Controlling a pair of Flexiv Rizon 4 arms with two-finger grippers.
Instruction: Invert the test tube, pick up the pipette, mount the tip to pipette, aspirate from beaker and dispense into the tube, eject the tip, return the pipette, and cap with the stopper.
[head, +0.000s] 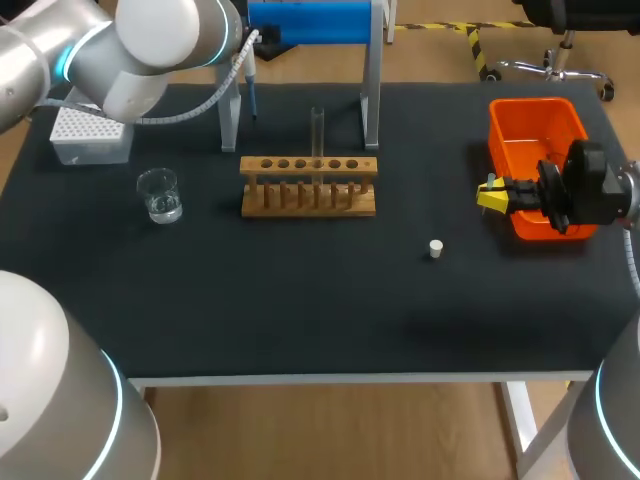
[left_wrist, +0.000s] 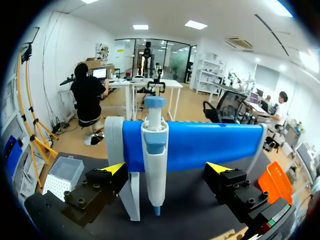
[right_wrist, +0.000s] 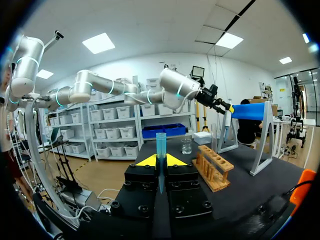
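The pipette has its blue plunger (left_wrist: 155, 103) standing out on top, so my left gripper next needs to grab the pipette around its straight white body (left_wrist: 156, 172).
The white and blue pipette (left_wrist: 154, 150) hangs on its blue stand (left_wrist: 210, 145), and my left gripper (left_wrist: 166, 168) stands open with a finger on either side of it, not touching. A clear test tube (head: 317, 135) stands upright in the wooden rack (head: 308, 185). The glass beaker (head: 160, 195) sits left of the rack. A small white stopper (head: 436, 248) lies on the mat to the right front. My right gripper (head: 492, 193), beside the orange bin (head: 535, 130), is shut on a blue pipette tip (right_wrist: 160, 150).
A white tip box (head: 90, 135) sits at the back left, under my left arm. The pipette stand's legs (head: 370, 110) straddle the space behind the rack. The table's front edge runs along the near side of the black mat (head: 300, 320).
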